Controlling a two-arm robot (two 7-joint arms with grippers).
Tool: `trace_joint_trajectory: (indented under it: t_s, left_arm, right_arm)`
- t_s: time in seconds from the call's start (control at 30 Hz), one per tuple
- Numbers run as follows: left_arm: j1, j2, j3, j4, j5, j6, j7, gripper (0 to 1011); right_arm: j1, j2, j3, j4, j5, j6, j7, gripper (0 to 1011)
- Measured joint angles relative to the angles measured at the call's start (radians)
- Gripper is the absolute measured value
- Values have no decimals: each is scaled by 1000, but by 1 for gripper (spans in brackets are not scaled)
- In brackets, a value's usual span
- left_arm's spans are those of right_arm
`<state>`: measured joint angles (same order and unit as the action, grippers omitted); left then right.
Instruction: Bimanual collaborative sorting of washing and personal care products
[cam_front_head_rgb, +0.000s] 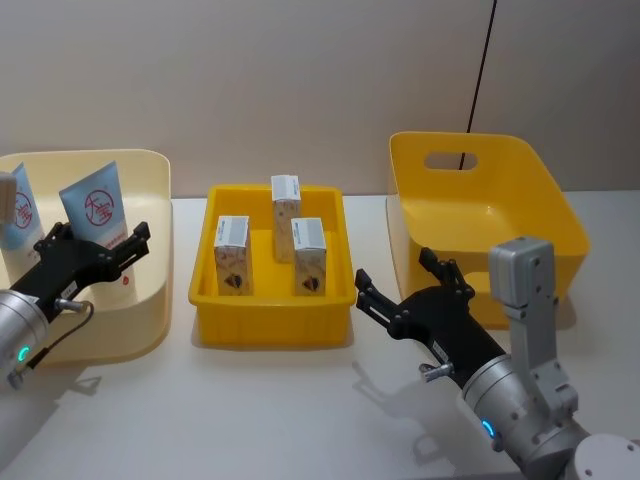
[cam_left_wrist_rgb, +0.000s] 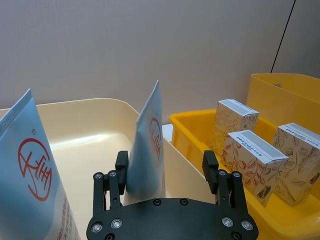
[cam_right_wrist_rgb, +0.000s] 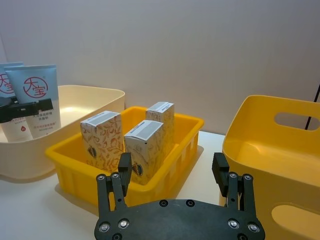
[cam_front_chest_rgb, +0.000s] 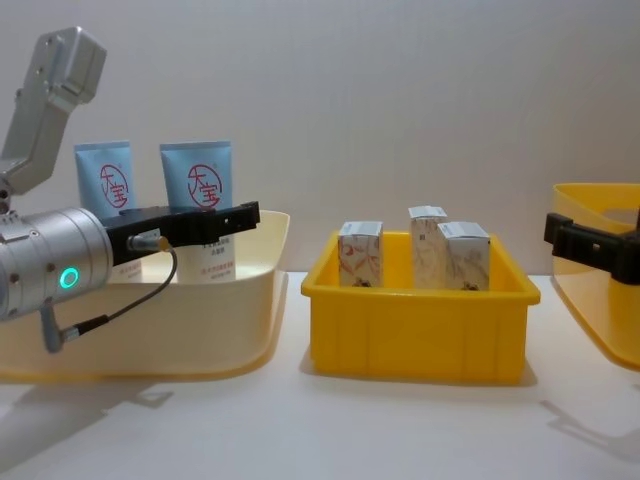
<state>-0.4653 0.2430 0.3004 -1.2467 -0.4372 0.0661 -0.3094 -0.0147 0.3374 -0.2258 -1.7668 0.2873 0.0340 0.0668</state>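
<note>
The cream bin's side (cam_front_head_rgb: 122, 332) is around the lower end of the tube, so my left gripper should next grab the nearer pale-blue squeeze tube around its middle (cam_front_head_rgb: 106, 239), above the bin's rim.
Two pale-blue tubes with a red logo (cam_front_head_rgb: 95, 205) (cam_front_head_rgb: 18, 210) stand in the cream bin (cam_front_head_rgb: 140, 295) at the left. My left gripper (cam_front_head_rgb: 100, 240) is open around the nearer tube (cam_left_wrist_rgb: 150, 135), which stands between the fingers, close to one of them and unclamped. Three marbled white-topped cartons (cam_front_head_rgb: 232, 255) (cam_front_head_rgb: 286, 215) (cam_front_head_rgb: 309, 257) stand upright in the yellow tray (cam_front_head_rgb: 270, 322) in the middle. My right gripper (cam_front_head_rgb: 395, 272) hovers open and holds nothing, just right of the tray's front corner and facing the cartons (cam_right_wrist_rgb: 142, 147).
A deep yellow bin with a handle cut-out (cam_front_head_rgb: 470, 200) stands at the right, close behind my right gripper. The white table (cam_front_head_rgb: 300, 410) has free room in front of the containers. A dark cable (cam_front_head_rgb: 485, 60) runs down the back wall.
</note>
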Motion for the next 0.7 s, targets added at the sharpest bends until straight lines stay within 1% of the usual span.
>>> trace_joint_trajectory:
  t_s: [0.07, 0.13, 0.17, 0.23, 0.4, 0.43, 0.47, 0.5, 0.53, 0.6, 0.63, 0.7]
  left_arm:
    - [-2, -2, 0, 3, 1, -1, 0, 892]
    - [-4, -3, 0, 5, 1, -1, -1, 861]
    - [-5, -4, 1, 7, 2, -2, -1, 811]
    - [-6, -5, 1, 9, 3, -3, -2, 769]
    - [-9, -8, 1, 14, 4, -5, -3, 594]
    - [-9, -8, 1, 15, 4, -5, -3, 594]
    - [-10, -8, 1, 16, 4, -5, -3, 560]
    - [-10, -9, 1, 17, 5, -5, -3, 489]
    - [-11, -9, 1, 17, 5, -5, -3, 472]
    - [-11, -10, 1, 18, 5, -6, -3, 386]
    - [-11, -10, 1, 18, 5, -6, -3, 386]
    - [-12, -10, 1, 19, 5, -6, -4, 339]
  right_arm:
    - [0, 0, 0, 0, 0, 0, 0, 1001]
    - [0, 0, 0, 0, 0, 0, 0, 1001]
    - [0, 0, 0, 0, 0, 0, 0, 1001]
    - [0, 0, 0, 0, 0, 0, 0, 1001]
    - [0, 0, 0, 0, 0, 0, 0, 1001]
    - [0, 0, 0, 0, 0, 0, 0, 1001]
    - [0, 0, 0, 0, 0, 0, 0, 1001]
    - [0, 0, 0, 0, 0, 0, 0, 1001]
    - [0, 0, 0, 0, 0, 0, 0, 1001]
    - [0, 0, 0, 0, 0, 0, 0, 1001]
    - [0, 0, 0, 0, 0, 0, 0, 1001]
    - [0, 0, 0, 0, 0, 0, 0, 1001]
